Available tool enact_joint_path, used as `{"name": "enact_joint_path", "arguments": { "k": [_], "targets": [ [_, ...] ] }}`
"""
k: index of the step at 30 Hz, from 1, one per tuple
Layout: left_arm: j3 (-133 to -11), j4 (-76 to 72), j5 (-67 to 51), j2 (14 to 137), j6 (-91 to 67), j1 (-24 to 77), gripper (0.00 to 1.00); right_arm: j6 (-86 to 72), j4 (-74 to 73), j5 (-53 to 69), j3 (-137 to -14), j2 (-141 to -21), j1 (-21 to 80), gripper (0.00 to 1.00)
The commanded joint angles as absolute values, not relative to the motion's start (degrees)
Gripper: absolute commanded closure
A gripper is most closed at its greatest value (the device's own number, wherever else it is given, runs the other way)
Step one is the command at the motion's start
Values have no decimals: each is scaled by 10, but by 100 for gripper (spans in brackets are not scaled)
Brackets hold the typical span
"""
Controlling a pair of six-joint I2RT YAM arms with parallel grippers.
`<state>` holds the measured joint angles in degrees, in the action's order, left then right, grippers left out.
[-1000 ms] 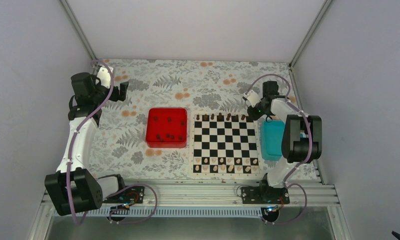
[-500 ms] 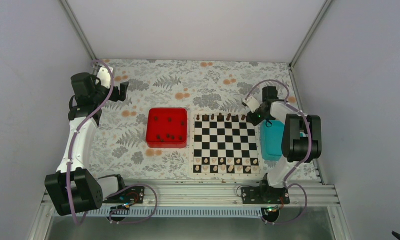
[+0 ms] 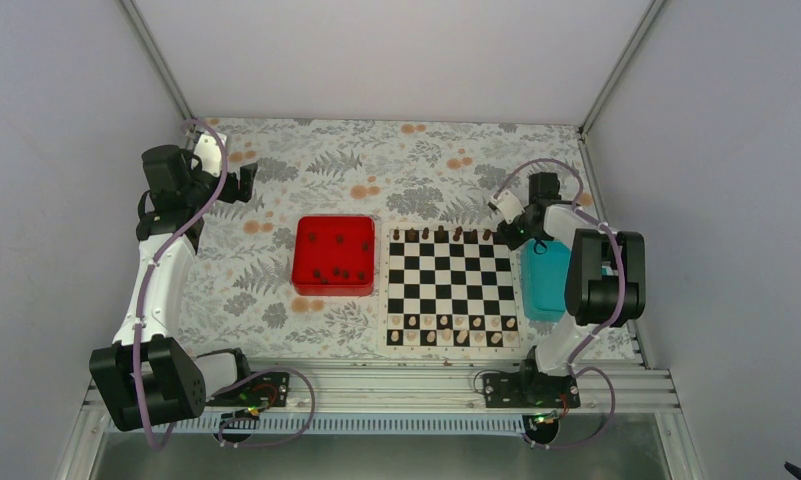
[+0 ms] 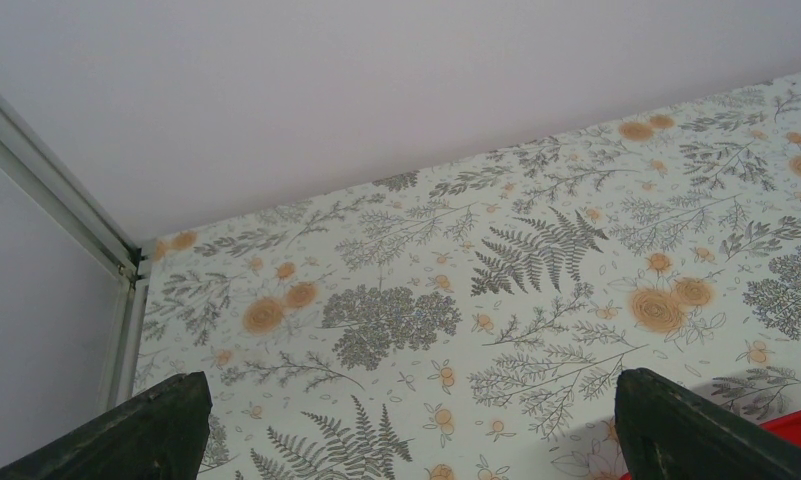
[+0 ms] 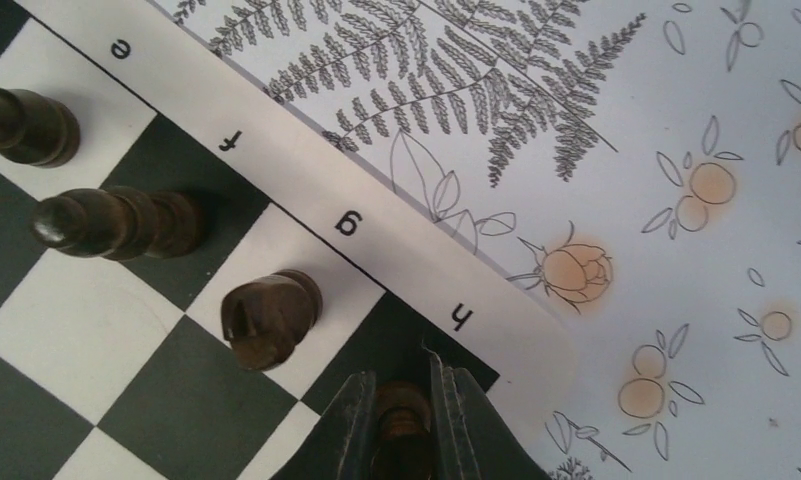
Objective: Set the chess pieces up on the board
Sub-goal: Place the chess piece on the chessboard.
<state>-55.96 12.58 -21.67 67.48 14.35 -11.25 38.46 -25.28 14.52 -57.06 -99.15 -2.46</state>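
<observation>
The knight (image 5: 269, 318) stands on g and the dark chess piece would remain on the flat black h square, so it is time for my right gripper to release.
The board (image 3: 384, 290) lies right of centre, with dark chess pieces (image 3: 441, 233) along its far row and pale ones on its near rows. My right gripper (image 3: 507, 233) hangs over the far right corner, shut on a dark chess piece (image 5: 401, 412) above the black h square. In the right wrist view a knight (image 5: 269, 318) stands on g, a tall piece (image 5: 116, 222) on f and another (image 5: 21, 125) on e. My left gripper (image 3: 244, 183) is open and holds nothing at the far left, over the patterned cloth (image 4: 416, 320).
A red tray (image 3: 301, 255) holding several dark pieces sits just left of the board. A teal tray (image 3: 546, 290) lies against the board's right side, partly under my right arm. Walls close in the table at the back and both sides.
My right wrist has shifted a little to the right, over the board's far right corner, with the piece still in its grip. The left arm has not moved.
</observation>
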Motion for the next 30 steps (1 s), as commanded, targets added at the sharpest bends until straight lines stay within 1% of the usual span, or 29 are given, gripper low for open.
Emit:
{"name": "enact_joint_path", "arguments": {
  "k": [1,11,24,27,28,30],
  "targets": [
    [-564,127,-230,678,146,-116,0,388,-239,159,-566,-972,-34,96],
    [-564,127,-231,677,146,-116,0,388,-243,179,-568,-988,-37,95],
    [-563,126,-233,679,147,-116,0,392,-246,163,-576,-1012,-37,94],
    [-563,126,-232,679,147,-116,0,391,-241,161,-574,-1011,-37,90],
    [-563,127,-232,679,147,-116,0,391,-242,160,-575,-1009,-37,87],
    [-563,127,-232,679,147,-116,0,392,-241,159,-576,-1002,-37,75]
  ]
}}
